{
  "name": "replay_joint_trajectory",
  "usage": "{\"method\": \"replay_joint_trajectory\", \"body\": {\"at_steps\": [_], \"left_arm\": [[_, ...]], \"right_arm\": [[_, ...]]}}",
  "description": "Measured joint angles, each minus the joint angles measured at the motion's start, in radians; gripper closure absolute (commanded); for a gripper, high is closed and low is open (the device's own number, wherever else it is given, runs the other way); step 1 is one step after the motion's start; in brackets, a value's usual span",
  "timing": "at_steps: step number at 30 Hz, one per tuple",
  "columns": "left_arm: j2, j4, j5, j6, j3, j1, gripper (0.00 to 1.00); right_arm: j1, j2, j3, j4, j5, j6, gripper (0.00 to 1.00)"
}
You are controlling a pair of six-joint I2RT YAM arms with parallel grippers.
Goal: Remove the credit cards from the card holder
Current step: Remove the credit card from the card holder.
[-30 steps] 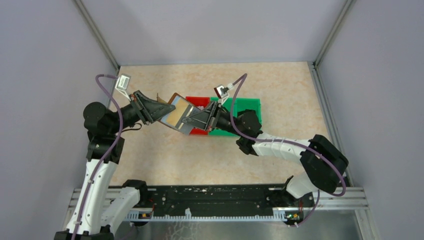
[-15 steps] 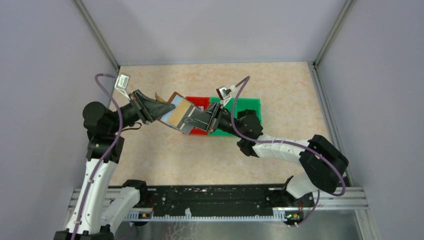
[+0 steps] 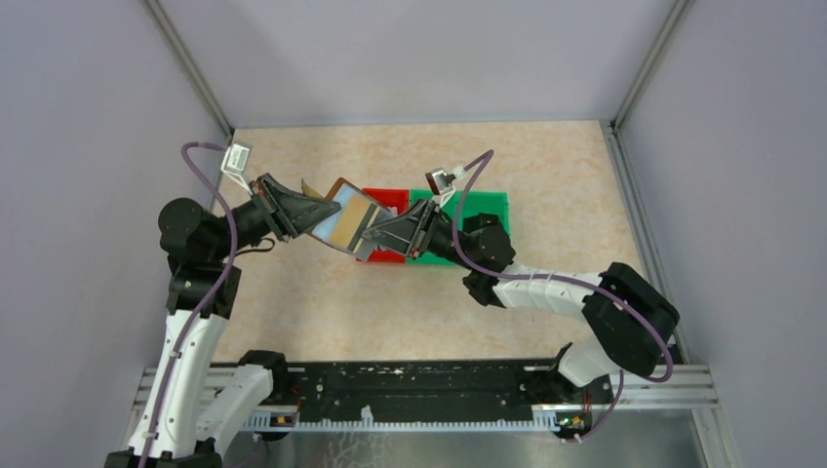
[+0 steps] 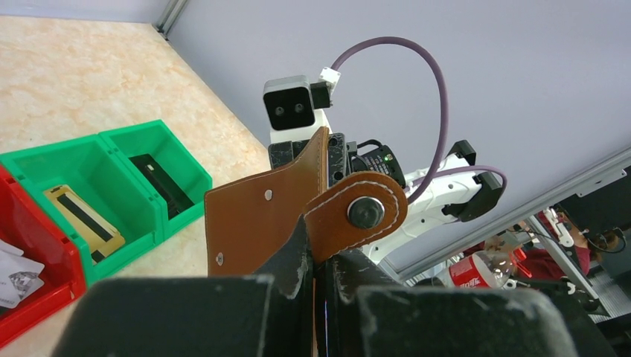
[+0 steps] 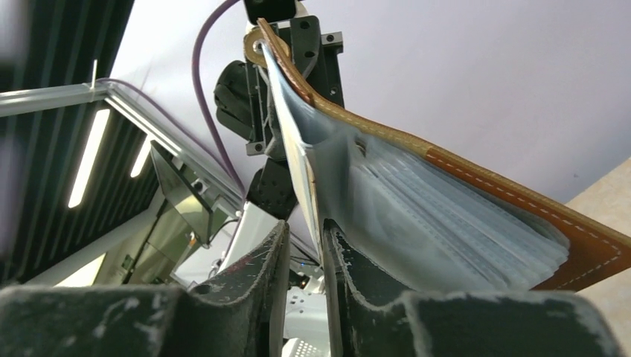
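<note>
I should close my right gripper on the gold credit card [image 3: 349, 226] [image 5: 318, 236] now. It would hold the card, because a thin edge runs down between its parted fingers.
The brown card holder [image 3: 338, 187] hangs open in the air above the table, pale blue inside, with a gold credit card [image 3: 349, 226] showing in a pocket. My left gripper [image 3: 310, 210] is shut on its leather cover [image 4: 257, 219] just below the snap tab [image 4: 364, 212]. My right gripper [image 3: 374, 234] is at the holder's opposite edge. In the right wrist view its jaws [image 5: 305, 234] stand slightly apart, and a thin card or pocket edge [image 5: 301, 171] runs down between them against the right finger. Clear pockets [image 5: 431, 223] fan out beside it.
A green bin [image 3: 485, 205] and a red bin [image 3: 386, 197] sit side by side under the holder. The green bin [image 4: 119, 141] holds a gold card [image 4: 82, 219] and a dark card [image 4: 160, 182]. Whitish paper scraps [image 4: 15, 271] lie in the red bin [image 4: 52, 297].
The right gripper's jaws have parted a little from shut. The right wrist has shifted slightly right. The left gripper stays clamped on the holder.
</note>
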Motion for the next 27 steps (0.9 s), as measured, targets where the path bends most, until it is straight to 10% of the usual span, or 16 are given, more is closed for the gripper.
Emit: {"method": "replay_joint_trajectory", "body": {"at_steps": [27], "left_arm": [[-0.003, 0.0, 0.007, -0.01, 0.003, 0.0, 1.0]], "right_arm": [[0.006, 0.1, 0.021, 0.213, 0.011, 0.091, 1.0]]}}
